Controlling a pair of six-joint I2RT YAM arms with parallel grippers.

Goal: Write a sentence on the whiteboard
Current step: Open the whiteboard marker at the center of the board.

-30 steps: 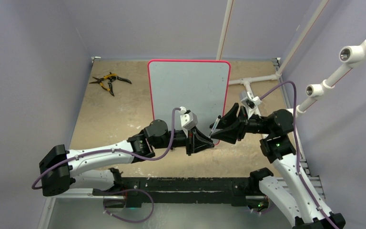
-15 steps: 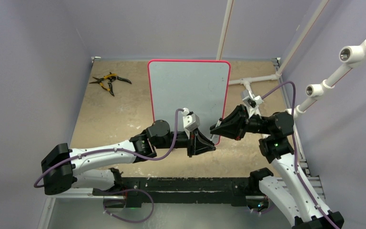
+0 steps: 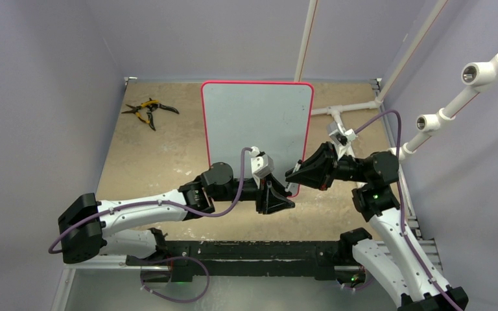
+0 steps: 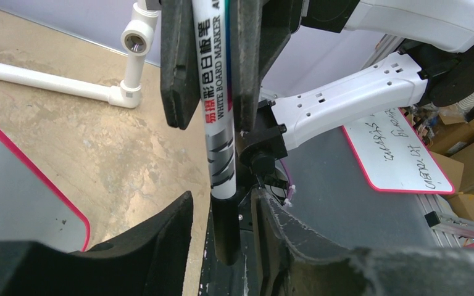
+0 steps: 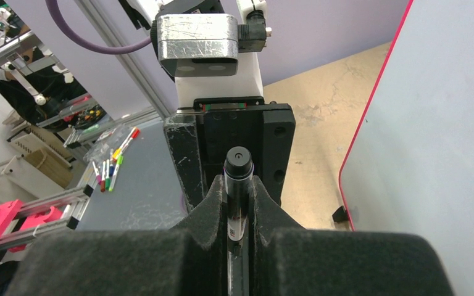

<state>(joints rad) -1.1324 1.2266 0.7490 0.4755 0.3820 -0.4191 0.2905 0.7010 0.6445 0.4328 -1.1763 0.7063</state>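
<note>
The marker's black end (image 3: 288, 192) (image 4: 225, 223) is between both fingers. My left gripper should close on the marker's end now.
The whiteboard (image 3: 256, 123) stands upright mid-table, red-rimmed, its face plain grey-white; the sentence is out of view. A white-bodied whiteboard marker (image 4: 217, 111) with a black end runs between both grippers near the board's lower right corner. My right gripper (image 5: 237, 182) is shut on the marker (image 5: 239, 161); its black fingers (image 4: 179, 68) clamp the printed barrel. My left gripper (image 4: 224, 203) is open, its jaws standing off either side of the marker's black end with gaps showing. In the top view the left gripper (image 3: 288, 201) sits just below the right gripper (image 3: 290, 175).
Yellow-handled pliers (image 3: 148, 110) lie at the far left. A white pipe frame (image 3: 353, 107) lies right of the board. Beyond the table are a second small board with writing (image 4: 401, 148) and loose coloured markers (image 5: 111, 163). The board's black foot (image 5: 340, 214) rests on the table.
My right gripper closed on the marker. My left gripper's jaws have since opened off it, and the left arm has shifted a little right and nearer.
</note>
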